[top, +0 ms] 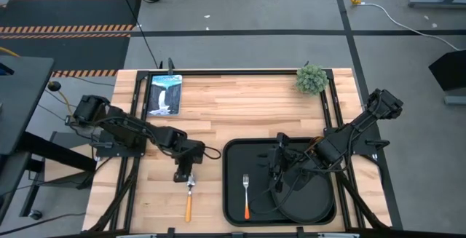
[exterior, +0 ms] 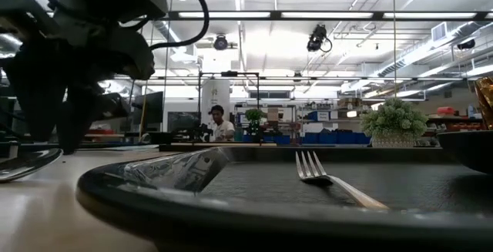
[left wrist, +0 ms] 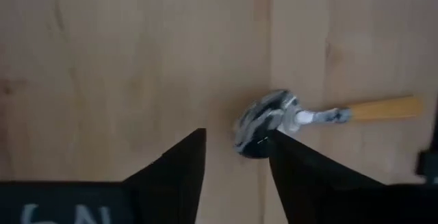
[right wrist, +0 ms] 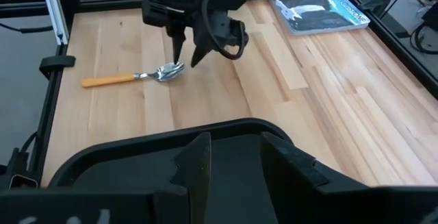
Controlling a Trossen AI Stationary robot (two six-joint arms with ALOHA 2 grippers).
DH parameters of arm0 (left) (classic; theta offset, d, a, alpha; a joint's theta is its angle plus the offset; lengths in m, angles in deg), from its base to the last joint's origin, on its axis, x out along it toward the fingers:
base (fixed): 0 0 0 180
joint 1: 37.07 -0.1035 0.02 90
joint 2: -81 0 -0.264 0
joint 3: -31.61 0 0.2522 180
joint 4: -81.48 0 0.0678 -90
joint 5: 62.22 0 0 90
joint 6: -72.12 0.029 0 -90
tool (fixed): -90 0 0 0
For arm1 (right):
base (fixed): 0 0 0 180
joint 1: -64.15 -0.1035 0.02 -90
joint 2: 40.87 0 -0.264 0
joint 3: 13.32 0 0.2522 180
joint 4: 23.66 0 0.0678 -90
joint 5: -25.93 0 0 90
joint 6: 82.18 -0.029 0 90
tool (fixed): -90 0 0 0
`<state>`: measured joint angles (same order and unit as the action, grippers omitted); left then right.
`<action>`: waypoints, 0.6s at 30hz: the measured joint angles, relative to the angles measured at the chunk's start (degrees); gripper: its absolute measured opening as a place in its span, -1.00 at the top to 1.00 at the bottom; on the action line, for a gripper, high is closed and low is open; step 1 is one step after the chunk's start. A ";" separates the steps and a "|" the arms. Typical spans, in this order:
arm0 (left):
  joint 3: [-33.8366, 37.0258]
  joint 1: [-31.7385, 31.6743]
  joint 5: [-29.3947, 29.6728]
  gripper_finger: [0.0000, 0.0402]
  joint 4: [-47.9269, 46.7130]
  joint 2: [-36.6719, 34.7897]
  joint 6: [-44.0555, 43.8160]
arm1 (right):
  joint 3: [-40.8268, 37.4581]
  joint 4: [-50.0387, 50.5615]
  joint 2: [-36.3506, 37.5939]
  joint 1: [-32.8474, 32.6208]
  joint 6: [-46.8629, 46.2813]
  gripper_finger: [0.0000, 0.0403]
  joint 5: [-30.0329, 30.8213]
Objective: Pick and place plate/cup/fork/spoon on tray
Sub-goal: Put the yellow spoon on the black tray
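Observation:
The spoon should go on the tray beside the fork (top: 246,193), so my left gripper should grab the spoon next by its silver bowl (top: 191,180).
The spoon (top: 190,194) lies on the wood table left of the tray (top: 233,194), its silver bowl (left wrist: 263,121) toward the far edge. My left gripper (left wrist: 236,176) is open just above the table, fingertips beside the bowl without touching it; it also shows in the right wrist view (right wrist: 186,54). The fork (top: 246,193) lies on the tray's left part. The plate (top: 309,205) sits on the tray's right part. My right gripper (right wrist: 236,162) is open and empty over the tray. The amber cup (exterior: 485,102) shows at the low view's right edge.
A small green plant (top: 312,78) stands at the far right corner. A blue-and-white booklet (top: 164,94) lies at the far left. Bare wood lies between the booklet and the tray. Black frame rails (top: 138,107) run along the table's sides.

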<state>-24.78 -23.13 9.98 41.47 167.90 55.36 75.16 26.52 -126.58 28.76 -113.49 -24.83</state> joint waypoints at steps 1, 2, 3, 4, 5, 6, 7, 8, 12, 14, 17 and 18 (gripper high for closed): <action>0.20 -0.02 0.34 0.15 -0.24 0.00 0.85 | 0.02 -0.13 0.00 -0.01 0.00 0.33 -0.01; 0.41 -0.02 0.81 0.13 -0.03 0.02 1.46 | 0.01 -0.38 0.00 -0.01 0.00 0.33 0.00; 0.69 -0.02 1.15 0.13 0.51 0.02 2.12 | 0.02 -0.60 0.00 -0.03 0.00 0.33 0.00; 0.98 -0.02 1.22 0.13 0.91 0.02 2.34 | 0.02 -0.72 0.00 -0.01 0.00 0.33 0.00; 1.18 -0.02 1.22 0.13 0.97 0.04 2.40 | 0.02 -0.87 0.00 -0.01 0.00 0.33 0.00; 1.23 -0.02 1.18 0.13 0.99 0.07 2.42 | 0.02 -0.87 0.00 -0.01 -0.02 0.33 0.00; 1.21 -0.02 0.96 0.14 1.24 0.07 2.43 | 0.02 -0.85 0.00 -0.01 -0.04 0.33 0.00; 1.21 0.00 0.64 0.15 1.44 0.07 2.43 | 0.02 -0.85 0.00 -0.01 -0.16 0.33 0.00; 1.21 0.36 -0.50 0.19 2.37 0.07 1.89 | 0.02 -0.85 0.00 -0.01 -0.20 0.33 0.01; 1.20 0.84 -0.50 0.22 3.35 0.22 0.88 | 0.02 -0.85 0.00 -0.01 -0.20 0.33 0.01; 1.18 1.50 -0.56 0.26 4.53 1.28 0.53 | 0.02 -0.85 0.00 -0.01 -0.20 0.33 0.02; 1.18 1.75 -0.88 0.27 4.81 1.79 0.35 | 0.02 -0.85 0.00 -0.03 -0.22 0.33 0.02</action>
<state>-23.60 -21.38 9.10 46.27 169.68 55.71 75.18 25.67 -126.58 28.73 -113.70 -24.81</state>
